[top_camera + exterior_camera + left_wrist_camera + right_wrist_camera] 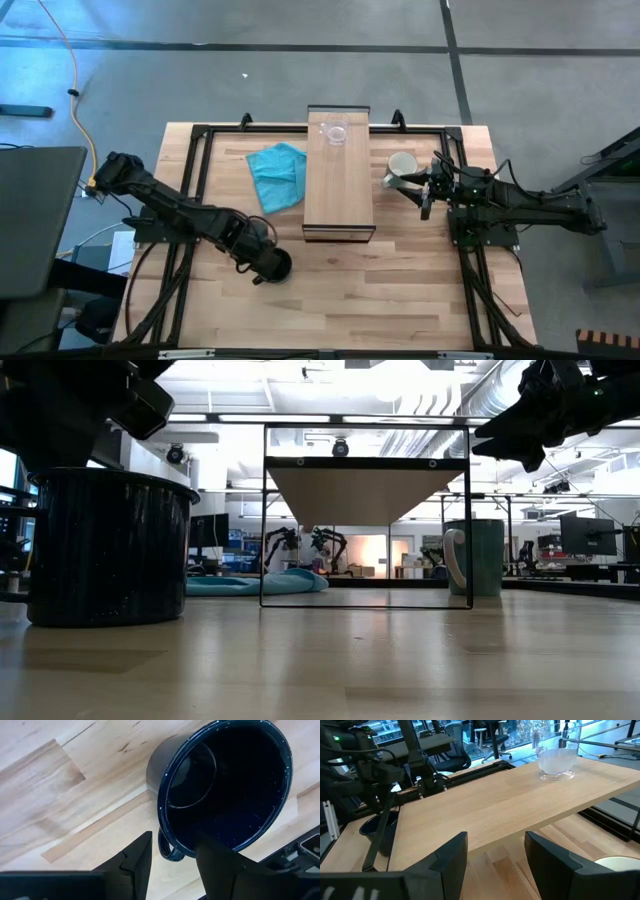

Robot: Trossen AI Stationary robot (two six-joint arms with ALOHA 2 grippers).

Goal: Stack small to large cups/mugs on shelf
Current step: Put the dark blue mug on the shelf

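The black mug's next: my left gripper will grab its rim (pixel 181 845) beside the mug's handle to stack the cups on the shelf.
The black mug (pixel 277 265) stands upright on the table near the front left; it also shows in the low view (pixel 110 545). My left gripper (pixel 172 862) is open just above it, its fingers on either side of the mug's handle (pixel 167 849), and I see no touch. The green mug (pixel 402 164) stands on the table to the right of the shelf (pixel 338 190). My right gripper (pixel 427 195) is open and empty, raised near the green mug. The clear glass cup (pixel 335 133) stands on the shelf's far end.
A teal cloth (pixel 278 175) lies crumpled on the table to the left of the shelf. Black frame rails (pixel 195 180) run along the table's left, right and far sides. Bare wood lies in front of the shelf (pixel 380 290).
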